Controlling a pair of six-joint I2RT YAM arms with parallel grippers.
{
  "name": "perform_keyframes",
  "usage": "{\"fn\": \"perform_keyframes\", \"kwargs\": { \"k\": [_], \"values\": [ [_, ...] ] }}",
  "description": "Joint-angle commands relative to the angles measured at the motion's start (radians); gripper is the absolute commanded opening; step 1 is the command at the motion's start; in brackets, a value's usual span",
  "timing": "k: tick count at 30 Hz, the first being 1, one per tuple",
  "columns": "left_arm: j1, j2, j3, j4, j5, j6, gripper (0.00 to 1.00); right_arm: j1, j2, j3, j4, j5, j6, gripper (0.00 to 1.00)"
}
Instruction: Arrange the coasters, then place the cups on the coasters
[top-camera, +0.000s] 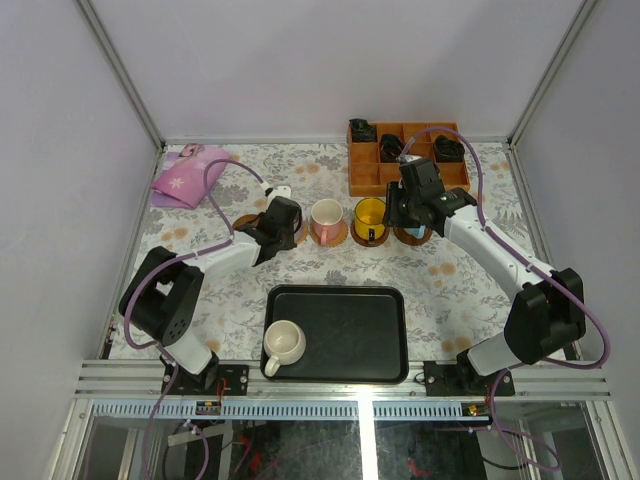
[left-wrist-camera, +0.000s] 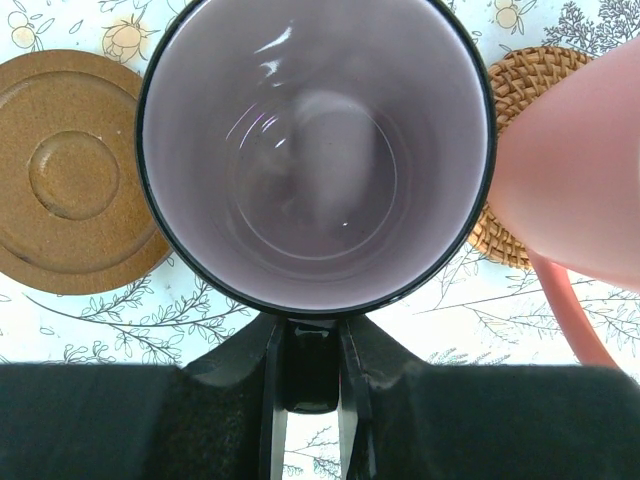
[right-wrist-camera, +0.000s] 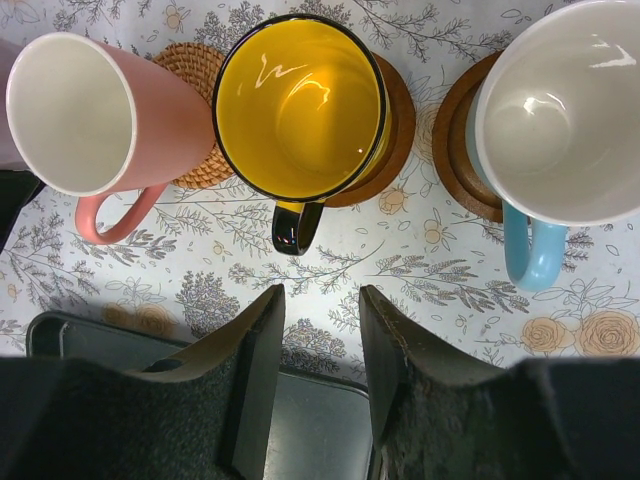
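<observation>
The mauve cup (left-wrist-camera: 318, 150) is upright between the bare coaster and the pink cup and would stay standing, so my left gripper will release it.
My left gripper (left-wrist-camera: 312, 335) is shut on the dark handle of the mauve cup (left-wrist-camera: 318, 150), which fills the left wrist view from above. Whether a coaster lies under it is hidden. A bare brown coaster (left-wrist-camera: 75, 175) lies to its left, and the pink cup (left-wrist-camera: 570, 170) stands on a woven coaster (left-wrist-camera: 525, 80) to its right. My right gripper (right-wrist-camera: 320, 310) is open with nothing between its fingers, just short of the yellow cup (right-wrist-camera: 300, 105) on a dark coaster (right-wrist-camera: 398, 120). The light blue cup (right-wrist-camera: 560, 110) sits on a brown coaster (right-wrist-camera: 455, 140). The cream-white cup (top-camera: 283, 343) stands on the tray.
A black tray (top-camera: 350, 340) lies at the near middle of the floral cloth. An orange wooden compartment box (top-camera: 405, 155) with black coiled items stands at the back right. A pink folded cloth (top-camera: 188, 178) lies at the back left.
</observation>
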Motion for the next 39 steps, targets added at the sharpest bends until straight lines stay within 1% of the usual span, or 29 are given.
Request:
{"fn": "perform_keyframes", "kwargs": {
  "k": [1, 6, 7, 12, 17, 28, 39],
  "values": [
    [0.007, -0.001, 0.001, 0.102, -0.019, 0.031, 0.00, -0.005, 0.011, 0.041, 0.042, -0.028, 0.006, 0.43],
    [0.007, 0.001, -0.003, 0.102, -0.010, 0.036, 0.01, -0.005, 0.013, 0.041, 0.043, -0.032, 0.005, 0.43],
    [0.007, 0.004, -0.005, 0.100, -0.011, 0.034, 0.03, -0.005, 0.015, 0.042, 0.044, -0.034, 0.004, 0.43],
    [0.007, 0.011, -0.006, 0.091, -0.013, 0.040, 0.22, -0.006, 0.023, 0.044, 0.047, -0.043, 0.002, 0.43],
    [0.007, 0.012, -0.007, 0.086, -0.010, 0.039, 0.31, -0.006, 0.030, 0.048, 0.046, -0.045, -0.002, 0.43],
    [0.007, 0.029, -0.003, 0.091, -0.009, 0.062, 0.35, -0.006, 0.042, 0.054, 0.045, -0.054, 0.000, 0.42],
    [0.008, 0.054, 0.005, 0.103, -0.015, 0.088, 0.36, -0.006, 0.050, 0.051, 0.048, -0.067, 0.006, 0.42]
  ]
}}
